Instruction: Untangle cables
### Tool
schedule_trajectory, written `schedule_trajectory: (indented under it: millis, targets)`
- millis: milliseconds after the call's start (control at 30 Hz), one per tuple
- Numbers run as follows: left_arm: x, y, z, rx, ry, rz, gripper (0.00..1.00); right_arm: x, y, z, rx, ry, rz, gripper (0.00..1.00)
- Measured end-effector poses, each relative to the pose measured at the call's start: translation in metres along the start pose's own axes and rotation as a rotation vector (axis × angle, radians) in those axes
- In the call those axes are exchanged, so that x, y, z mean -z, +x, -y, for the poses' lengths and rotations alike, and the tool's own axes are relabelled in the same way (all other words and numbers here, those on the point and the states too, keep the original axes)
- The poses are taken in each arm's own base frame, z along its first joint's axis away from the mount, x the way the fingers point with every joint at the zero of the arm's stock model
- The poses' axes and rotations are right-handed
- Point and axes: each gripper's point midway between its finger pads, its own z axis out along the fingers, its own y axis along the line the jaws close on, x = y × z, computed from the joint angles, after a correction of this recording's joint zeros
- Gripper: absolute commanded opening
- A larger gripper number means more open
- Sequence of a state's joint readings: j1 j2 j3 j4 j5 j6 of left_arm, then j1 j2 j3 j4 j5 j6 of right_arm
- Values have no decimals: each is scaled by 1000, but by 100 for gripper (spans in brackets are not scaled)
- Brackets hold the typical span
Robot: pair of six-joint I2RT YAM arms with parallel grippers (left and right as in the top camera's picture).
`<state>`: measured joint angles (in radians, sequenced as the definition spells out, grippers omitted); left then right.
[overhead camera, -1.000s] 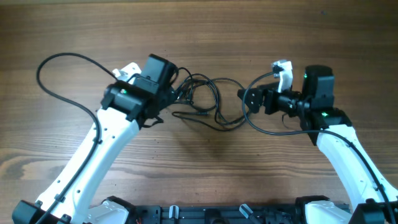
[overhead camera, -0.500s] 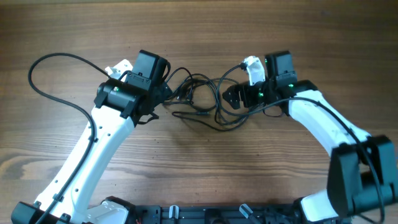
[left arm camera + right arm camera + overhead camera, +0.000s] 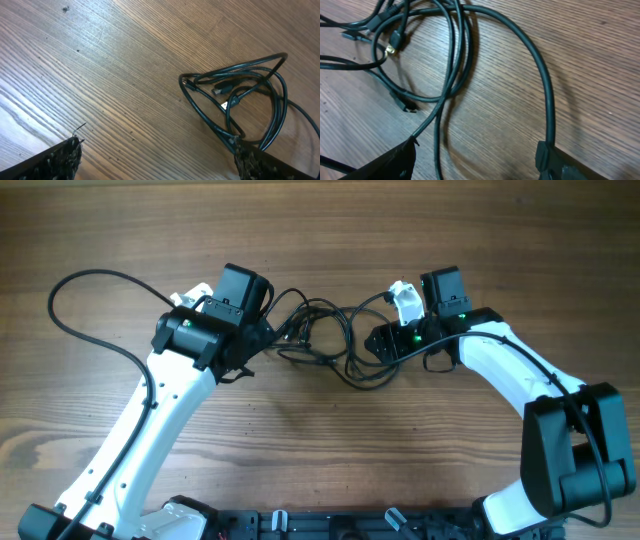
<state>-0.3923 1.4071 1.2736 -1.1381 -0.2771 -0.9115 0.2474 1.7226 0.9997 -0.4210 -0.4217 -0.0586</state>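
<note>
I should next grab the thicker cord with my right gripper at its outer curve, clear of the knotted loops. Then I can lift and untangle the cables.
The cables lie as a loose black tangle on the wooden table between my two arms. In the left wrist view the cables form a knot of loops with small plug ends, just ahead of my right-hand finger. My left gripper is open high above the tangle's left edge, with wood and some of the cable loops showing between its jaws. My right gripper is open over the tangle's right side. A thin strand runs between its jaws, and a thicker cord curves down to its right finger.
The left arm's own thick black cable loops out over the table at the far left. A dark rail runs along the front edge. The right arm's white elbow stands right of the tangle.
My right arm has swung left, bringing its gripper from beside the tangle onto its right loops, and the jaws are opening wider. The left gripper has barely shifted.
</note>
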Motion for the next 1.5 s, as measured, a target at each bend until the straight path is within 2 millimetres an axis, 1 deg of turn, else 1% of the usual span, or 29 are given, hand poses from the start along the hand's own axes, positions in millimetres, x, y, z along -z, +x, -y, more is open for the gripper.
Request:
schedule_trajectory:
  millis: [100, 133, 167, 200, 300, 400, 500, 567, 633, 733, 1067, 1133, 1200, 1267, 1300, 1333, 1367, 1400, 1433, 1467, 1500]
  targets:
    - [0, 0, 3, -60, 12, 1, 100, 0, -5, 3, 9, 18, 20, 80]
    - [0, -2, 5, -109, 20, 6, 100, 0, -7, 4, 13, 23, 29, 80]
    - [0, -2, 5, -149, 21, 7, 100, 0, -10, 5, 17, 26, 40, 97]
    - [0, -2, 5, -224, 23, 8, 100, 1, -15, 5, 20, 28, 58, 100]
    - [0, 0, 7, -424, 33, 1, 100, 2, -27, 6, 24, 36, 108, 100]
    - [0, 1, 9, -575, 44, -2, 100, 2, -28, 6, 21, 36, 112, 100]
    - [0, -2, 14, -657, 63, 20, 100, 2, -28, 12, 19, 71, 110, 100]
    - [0, -3, 15, -683, 65, 24, 100, 2, -26, 19, 13, 111, 101, 100]
    - [0, -3, 15, -699, 64, 24, 100, 3, -19, 28, 11, 161, 72, 100]
    - [0, -3, 15, -710, 64, 25, 100, 3, -13, 32, 19, 185, 47, 99]
    - [0, -3, 15, -713, 64, 25, 100, 2, -13, 23, 21, 134, 49, 98]
    - [0, -3, 15, -713, 64, 25, 100, -1, -12, 24, 19, 131, 43, 98]
    - [0, -3, 15, -713, 64, 25, 100, -9, -6, 27, 10, 128, 19, 97]
    - [0, -3, 15, -713, 64, 25, 100, -16, 0, 28, 1, 119, -5, 92]
    - [0, -3, 15, -713, 64, 25, 100, -20, 3, 27, -2, 105, -13, 78]
    - [0, -3, 15, -713, 64, 25, 100, -22, 4, 27, -4, 99, -19, 62]
    - [0, -3, 15, -713, 64, 25, 100, -24, 6, 27, -7, 93, -25, 54]
    - [0, -3, 15, -713, 64, 25, 100, -26, 7, 27, -2, 88, -30, 43]
    - [0, -3, 15, -713, 64, 25, 100, -27, 7, 27, -4, 86, -31, 34]
    - [0, -3, 15, -713, 64, 25, 100, -28, 7, 27, -7, 84, -29, 24]
    - [0, -3, 15, -713, 64, 25, 100, -28, 6, 27, -8, 83, -26, 11]
